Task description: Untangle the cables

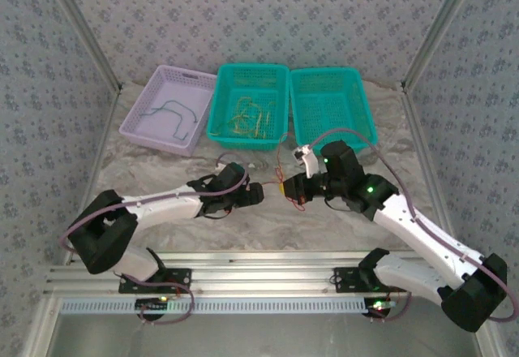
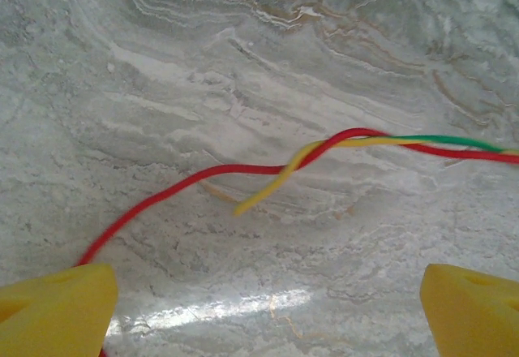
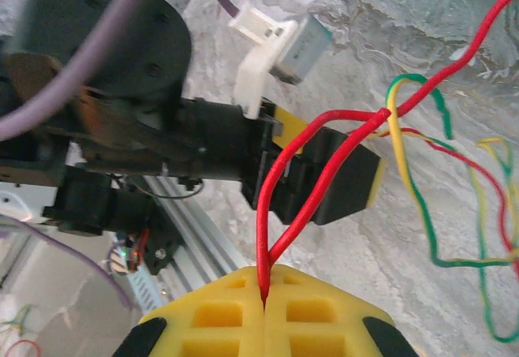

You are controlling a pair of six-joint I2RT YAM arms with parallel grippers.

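Note:
My left gripper grabs the red cable's lone part below the twist [image 2: 188, 180] next, which leaves the yellow-and-green striped cable free to untangle.
A red cable [image 3: 284, 170] is folded double, and my right gripper [image 3: 263, 296] is shut on the fold. Its strands rise to a knot with a yellow-and-green striped cable [image 3: 399, 142]. In the left wrist view another red cable [image 2: 186, 182] and a yellow-and-green striped cable [image 2: 462, 140] twist together over the marble. My left gripper [image 2: 263, 316] is open, its yellow fingertips [image 2: 57, 308] wide apart below the twist. The red strand passes beside the left fingertip. Seen from above, the left gripper [image 1: 258, 193] and the right gripper [image 1: 290, 188] face each other closely.
At the back stand a purple basket [image 1: 139, 126] with grey-blue cables [image 1: 174, 113], a teal basket [image 1: 217, 126] with yellow and green cables [image 1: 247, 113], and a second teal basket [image 1: 332, 101]. My left gripper's black fingers [image 3: 349, 182] stand right behind the held red loop.

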